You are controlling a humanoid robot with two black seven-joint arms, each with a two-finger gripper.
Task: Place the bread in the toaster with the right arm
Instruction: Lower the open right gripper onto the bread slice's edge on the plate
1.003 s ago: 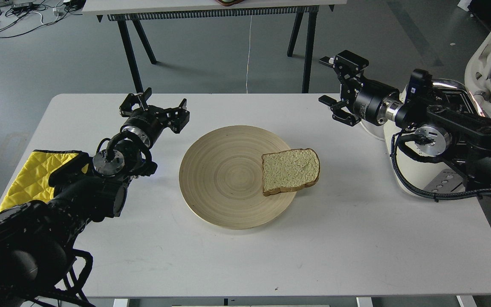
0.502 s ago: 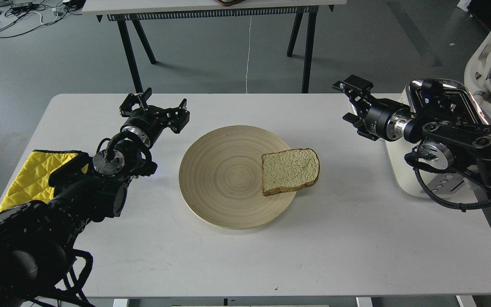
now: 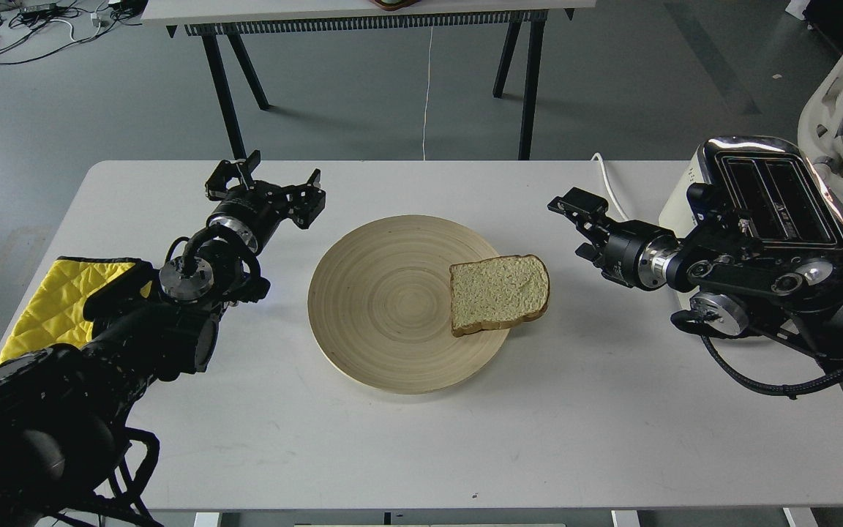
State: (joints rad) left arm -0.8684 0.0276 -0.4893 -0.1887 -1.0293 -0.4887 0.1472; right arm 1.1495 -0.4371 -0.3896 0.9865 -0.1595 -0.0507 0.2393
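Observation:
My right gripper is to pick up the bread [image 3: 498,293] next by its crust edge that hangs over the plate, so that the bread can go in the toaster [image 3: 773,190].
A slice of pale bread [image 3: 498,293] with a brown crust lies flat on the right edge of a round wooden plate [image 3: 377,307] in the middle of the white table. The cream-white toaster [image 3: 773,190], with a chrome top and two empty slots, stands at the table's right edge. My right gripper [image 3: 579,225] is open and empty. It is low over the table, just right of the bread and a little behind it, and apart from it. My left gripper [image 3: 268,183] is open and empty, left of the plate's far side.
A yellow quilted cloth [image 3: 48,304] lies at the table's left edge under my left arm. The toaster's white cord [image 3: 607,179] runs off the table's far edge. A second table [image 3: 363,11] stands behind, and a white chair [image 3: 842,73] stands at the right.
My right arm has come down and moved toward the table's near side, uncovering the toaster's top. The bread, the plate and my left arm have not moved.

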